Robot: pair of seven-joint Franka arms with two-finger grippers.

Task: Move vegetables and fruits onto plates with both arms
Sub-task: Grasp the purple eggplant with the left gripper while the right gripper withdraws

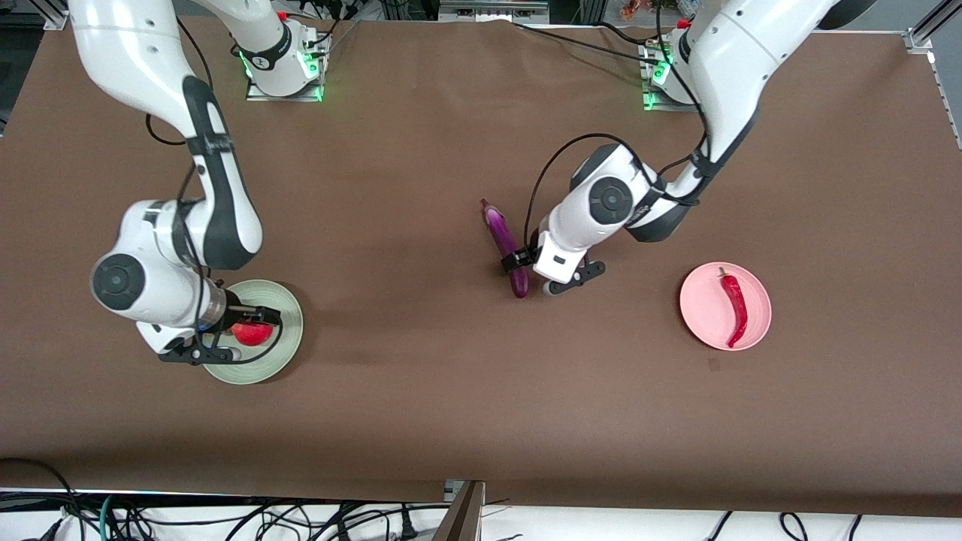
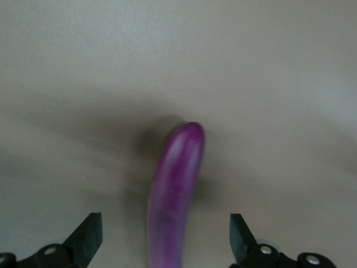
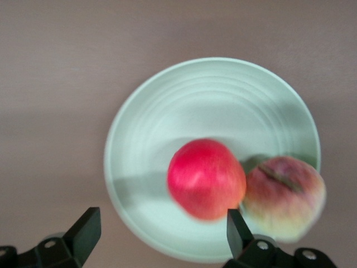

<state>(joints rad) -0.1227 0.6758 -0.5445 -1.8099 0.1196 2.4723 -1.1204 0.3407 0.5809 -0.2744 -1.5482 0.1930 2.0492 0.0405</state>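
I should next grab the purple eggplant by its thick body [image 1: 507, 243] with my left gripper, so I can bring it to the pink plate [image 1: 699, 308].
The purple eggplant [image 1: 502, 239] [image 2: 175, 184] lies on the brown table near its middle. My left gripper [image 1: 527, 270] [image 2: 164, 234] hangs low over the eggplant's rounded end, open, one finger on each side and not touching it. A red chili [image 1: 735, 306] rests on the pink plate [image 1: 699, 308] toward the left arm's end. On the mint green plate [image 1: 284, 342] [image 3: 184, 106] the round red fruit [image 1: 252, 333] [image 3: 206, 178] sits beside the peach [image 3: 284, 196]. The peach is hidden under the arm in the front view. My right gripper [image 1: 248, 324] [image 3: 162, 231] is open just above that plate, holding nothing.
The brown table [image 1: 421, 391] stretches bare between the two plates but for the eggplant. The arms' bases [image 1: 285, 68] stand along the edge farthest from the front camera. Cables [image 1: 225, 518] hang below the nearest edge.
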